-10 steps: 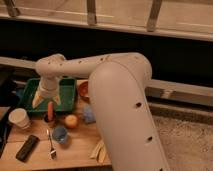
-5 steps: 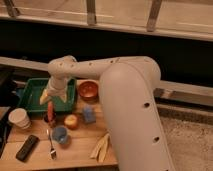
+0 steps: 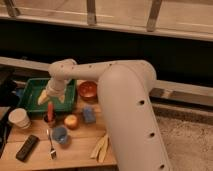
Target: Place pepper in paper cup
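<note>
I should grab the slim red-orange pepper by its upper end [image 3: 51, 105] with my gripper next, to place it in the paper cup [image 3: 19, 118].
The slim red-orange pepper [image 3: 50, 110] stands upright at the front edge of the green tray [image 3: 31, 86], its lower end in a small dark holder. My gripper [image 3: 51, 98] hangs right above it at the end of the big white arm, its pale fingers [image 3: 43, 97] spread open on either side of the pepper's top. I cannot tell if they touch it. The cream paper cup [image 3: 19, 118] stands upright on the wooden table, to the left of the pepper and apart from it.
A small blue cup [image 3: 60, 134], a round orange fruit [image 3: 71, 121], a blue sponge [image 3: 89, 114] and a red bowl [image 3: 87, 90] lie around the pepper. A fork [image 3: 51, 144], a black remote [image 3: 26, 147] and yellow peel-like pieces [image 3: 100, 147] lie near the front edge.
The gripper has shifted a little to the right and down, ending over the pepper. The arm's large link has swung right. The objects on the table have kept their places.
</note>
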Action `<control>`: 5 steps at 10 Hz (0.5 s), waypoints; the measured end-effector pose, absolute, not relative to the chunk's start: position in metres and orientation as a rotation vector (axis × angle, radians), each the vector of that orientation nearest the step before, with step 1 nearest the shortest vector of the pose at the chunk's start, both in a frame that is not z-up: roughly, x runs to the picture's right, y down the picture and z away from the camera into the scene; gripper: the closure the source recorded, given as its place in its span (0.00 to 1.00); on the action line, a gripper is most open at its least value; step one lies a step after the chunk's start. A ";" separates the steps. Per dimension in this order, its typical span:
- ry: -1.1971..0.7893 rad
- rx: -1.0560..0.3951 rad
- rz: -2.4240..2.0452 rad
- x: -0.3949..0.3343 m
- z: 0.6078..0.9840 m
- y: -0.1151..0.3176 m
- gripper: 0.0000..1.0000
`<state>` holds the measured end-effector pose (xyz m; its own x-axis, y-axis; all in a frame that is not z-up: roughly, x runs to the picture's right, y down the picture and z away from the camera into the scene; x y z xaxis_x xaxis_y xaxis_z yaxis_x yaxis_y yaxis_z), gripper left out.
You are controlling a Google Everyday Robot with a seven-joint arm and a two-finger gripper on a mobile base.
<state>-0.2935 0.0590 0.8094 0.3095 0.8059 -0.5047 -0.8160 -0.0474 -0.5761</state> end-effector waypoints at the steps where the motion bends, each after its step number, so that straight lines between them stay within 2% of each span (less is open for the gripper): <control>1: 0.015 -0.960 1.311 -0.298 0.815 0.063 0.26; 4: 0.021 -1.000 1.320 -0.304 0.827 0.075 0.26; 5: 0.030 -1.006 1.331 -0.302 0.832 0.079 0.30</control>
<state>-0.3022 0.0793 0.8323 0.3012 0.7818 -0.5459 -0.8056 -0.0977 -0.5843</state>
